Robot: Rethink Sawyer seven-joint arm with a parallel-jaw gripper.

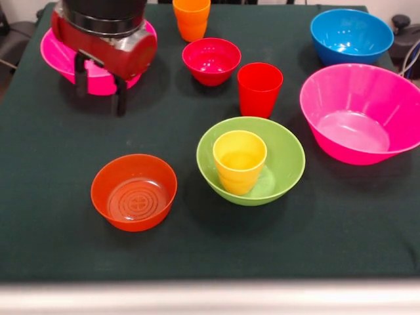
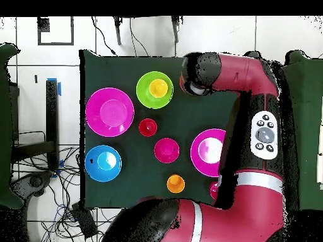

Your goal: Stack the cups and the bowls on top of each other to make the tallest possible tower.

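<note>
My open fingers are narrower than the small orange bowl's opening. My gripper should grab the small orange bowl by its thin upper rim next.
The lime-green bowl sits mid-table with the yellow cup upright inside it. The orange bowl stands alone to its left, upright. The red cup, crimson bowl and orange cup stand behind. My gripper hangs open high above the orange bowl, its fingers apart with nothing held.
A large pink bowl and the blue bowl stand on the right side in the front view. In the overhead view the arm covers the orange bowl and the gripper.
</note>
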